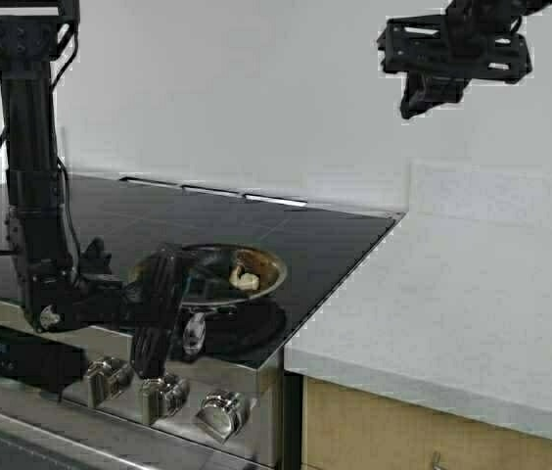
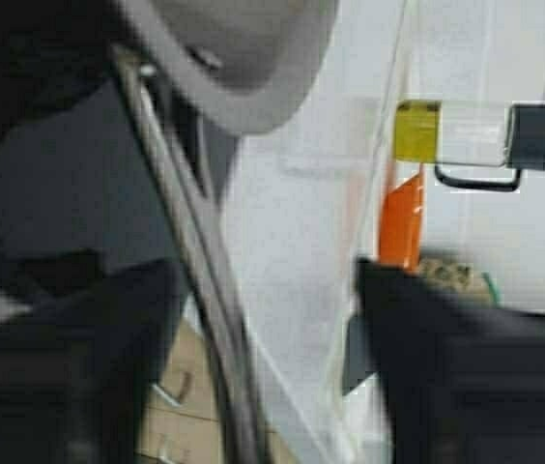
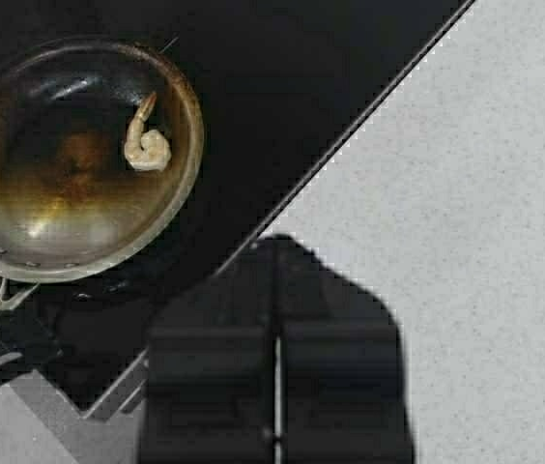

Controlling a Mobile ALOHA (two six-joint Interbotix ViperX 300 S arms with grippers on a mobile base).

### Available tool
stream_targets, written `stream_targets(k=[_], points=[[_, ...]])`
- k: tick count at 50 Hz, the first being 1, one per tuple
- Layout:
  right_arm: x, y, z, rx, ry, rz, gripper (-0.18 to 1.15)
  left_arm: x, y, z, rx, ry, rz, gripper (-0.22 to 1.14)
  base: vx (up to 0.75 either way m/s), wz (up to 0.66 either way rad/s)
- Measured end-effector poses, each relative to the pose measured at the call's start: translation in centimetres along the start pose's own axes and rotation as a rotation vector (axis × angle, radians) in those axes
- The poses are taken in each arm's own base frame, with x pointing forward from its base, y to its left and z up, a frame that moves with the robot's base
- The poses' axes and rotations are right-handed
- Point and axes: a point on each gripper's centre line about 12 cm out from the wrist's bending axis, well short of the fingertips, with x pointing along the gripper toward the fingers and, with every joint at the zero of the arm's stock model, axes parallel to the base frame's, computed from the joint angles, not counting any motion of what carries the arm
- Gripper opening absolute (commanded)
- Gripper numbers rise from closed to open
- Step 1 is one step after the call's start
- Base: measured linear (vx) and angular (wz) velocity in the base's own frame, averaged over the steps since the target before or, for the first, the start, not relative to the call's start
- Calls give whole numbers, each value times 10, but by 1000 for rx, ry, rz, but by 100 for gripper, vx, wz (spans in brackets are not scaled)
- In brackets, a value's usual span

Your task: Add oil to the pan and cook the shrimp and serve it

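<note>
The pan's round body spreads far wider than my fingertips, so my left gripper needs to take hold of the pan next by its thin steel handle (image 1: pixel 195 333) (image 2: pixel 200 251).
The steel pan (image 1: pixel 209 266) sits on the black cooktop near its front edge, its brown-stained inside showing in the right wrist view (image 3: pixel 60 184). The pale curled shrimp (image 1: pixel 245 279) lies in it, toward one side (image 3: pixel 145 145). My left gripper (image 1: pixel 163 315) is low at the stove front, open, with the pan's steel handle (image 2: pixel 190 251) running between its fingers (image 2: pixel 70 358), close to one of them. The pan's underside (image 2: pixel 243 58) is just beyond it. My right gripper (image 1: pixel 420 101) is raised high over the counter, shut and empty (image 3: pixel 274 253). The oil dispenser (image 2: pixel 461 135) shows far off in the left wrist view.
The black glass cooktop (image 1: pixel 119 211) has steel knobs (image 1: pixel 163 397) along its front. A white speckled counter (image 1: pixel 452 313) lies to the right, with drawers below. A flat orange thing (image 2: pixel 400 217) stands near the oil dispenser on the far counter.
</note>
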Motion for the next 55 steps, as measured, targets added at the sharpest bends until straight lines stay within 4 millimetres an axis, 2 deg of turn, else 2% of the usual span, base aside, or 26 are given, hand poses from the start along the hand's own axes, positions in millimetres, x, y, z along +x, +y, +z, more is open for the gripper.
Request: stream_targets(k=[6,9,11,17,25,47,55], points=[[0,0,0,0,-2,0,5,0,-1,-1,-46,-4,-11,5,0,0],[0,0,0,0,0,0,5,-1,-1,-1,-68,-5,-21,-14,0,0],[0,0,0,0,0,0,5,-2,-1,-1,-77,-8,-28,-12,0,0],[0,1,0,-2,-1,3,5,-2,-5,0,-76,-12,-66,9,0,0],[0,0,0,-2,-2,0,5,-5,-7,-6,-85,-3,-81,4,0,0],[0,0,1,-9,-2,1,5,-12,-8,-8,-103,-17,-84,4,0,1],[0,0,1,-10,-3,-1,5,-13,-17,-7,-95,-22,-101,4,0,5]])
